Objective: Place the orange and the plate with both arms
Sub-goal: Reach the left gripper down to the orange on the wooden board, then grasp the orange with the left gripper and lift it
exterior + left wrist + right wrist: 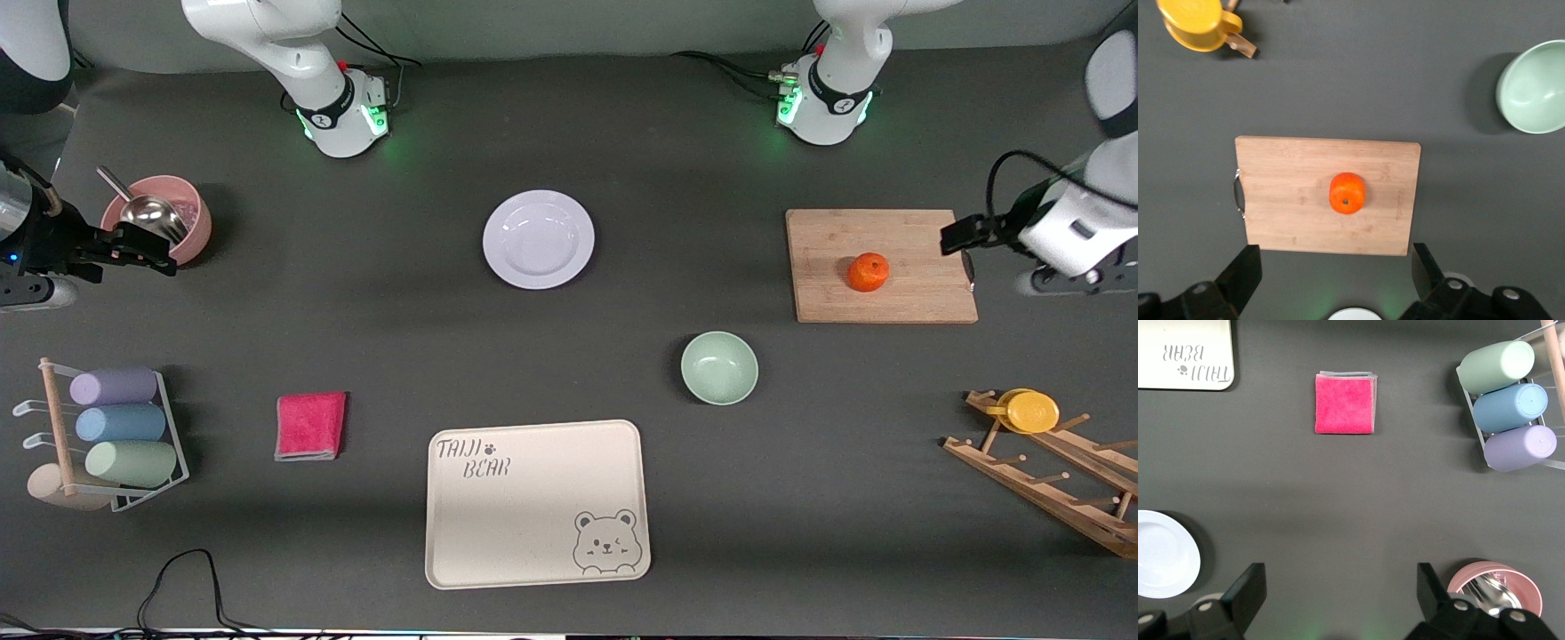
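The robot will place the orange (868,272) on the white plate (538,239), so its left gripper will next grab the orange by its round sides.
The orange (868,272) (1347,193) lies near the middle of a wooden cutting board (880,302) (1285,200) toward the left arm's end of the table. The white plate (538,239) (1161,553) sits on the table mid-way between the two arm bases. My left gripper (965,238) (1336,260) hangs open and empty over the board's handle end, apart from the orange. My right gripper (147,253) (1338,577) hangs open and empty beside the pink bowl, well away from the plate.
A mint-green bowl (719,367) (1535,90) and a beige bear-print tray (537,502) lie nearer the front camera. A pink cloth (310,426) (1345,403), a rack of pastel cups (116,427), a pink bowl with a metal scoop (160,218) and a wooden rack with a yellow cup (1031,411) stand toward the ends.
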Controlling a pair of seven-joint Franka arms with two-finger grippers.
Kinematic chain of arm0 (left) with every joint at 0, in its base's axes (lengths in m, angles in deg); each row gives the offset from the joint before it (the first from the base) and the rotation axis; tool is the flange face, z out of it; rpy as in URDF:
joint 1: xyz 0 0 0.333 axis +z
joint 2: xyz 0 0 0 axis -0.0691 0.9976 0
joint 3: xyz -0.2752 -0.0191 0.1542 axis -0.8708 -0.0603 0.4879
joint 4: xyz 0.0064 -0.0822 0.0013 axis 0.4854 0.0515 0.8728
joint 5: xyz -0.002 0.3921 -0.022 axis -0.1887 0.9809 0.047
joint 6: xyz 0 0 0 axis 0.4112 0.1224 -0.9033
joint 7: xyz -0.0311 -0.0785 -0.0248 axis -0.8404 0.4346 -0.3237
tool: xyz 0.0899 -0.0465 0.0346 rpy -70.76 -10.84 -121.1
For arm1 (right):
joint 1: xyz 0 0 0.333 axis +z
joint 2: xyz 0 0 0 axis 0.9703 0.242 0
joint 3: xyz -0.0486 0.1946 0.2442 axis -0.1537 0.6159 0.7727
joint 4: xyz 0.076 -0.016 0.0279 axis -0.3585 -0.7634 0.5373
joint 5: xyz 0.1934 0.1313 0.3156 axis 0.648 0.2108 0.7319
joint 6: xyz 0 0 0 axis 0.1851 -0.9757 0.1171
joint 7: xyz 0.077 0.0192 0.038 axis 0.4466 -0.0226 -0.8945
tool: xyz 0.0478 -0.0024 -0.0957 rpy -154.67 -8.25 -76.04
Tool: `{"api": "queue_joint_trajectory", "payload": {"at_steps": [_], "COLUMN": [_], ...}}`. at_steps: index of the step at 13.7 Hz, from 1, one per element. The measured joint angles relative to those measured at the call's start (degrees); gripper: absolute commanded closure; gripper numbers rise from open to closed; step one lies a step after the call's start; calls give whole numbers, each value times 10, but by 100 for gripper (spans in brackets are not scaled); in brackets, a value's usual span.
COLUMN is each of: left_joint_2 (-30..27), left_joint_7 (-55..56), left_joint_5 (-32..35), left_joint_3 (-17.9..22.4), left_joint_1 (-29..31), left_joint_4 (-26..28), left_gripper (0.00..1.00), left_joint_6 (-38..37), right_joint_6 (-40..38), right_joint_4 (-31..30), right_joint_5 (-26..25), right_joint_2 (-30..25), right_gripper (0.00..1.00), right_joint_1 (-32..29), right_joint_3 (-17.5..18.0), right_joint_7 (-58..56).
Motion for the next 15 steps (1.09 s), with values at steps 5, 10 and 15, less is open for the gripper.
{"api": "queue_joint_trajectory", "payload": {"at_steps": [5,10,15], "left_joint_2": [0,2,26], "left_joint_7": [0,2,15], "left_joint_5": [0,0,0], "left_joint_3": [0,0,-1], "left_joint_1": [7,8,7], "left_joint_4": [167,311,379], "left_gripper": [0,0,0], "left_joint_6": [181,379,471], "right_joint_6": [-13,-12,35], "right_joint_4": [-5,-88,-224], "right_joint_5": [1,3,3], "right_joint_2": [-12,-102,-222], "right_gripper": [0,0,0], "right_joint_1": [1,44,93], "right_joint_3": [3,8,12], "right_joint_7": [4,78,157]}}
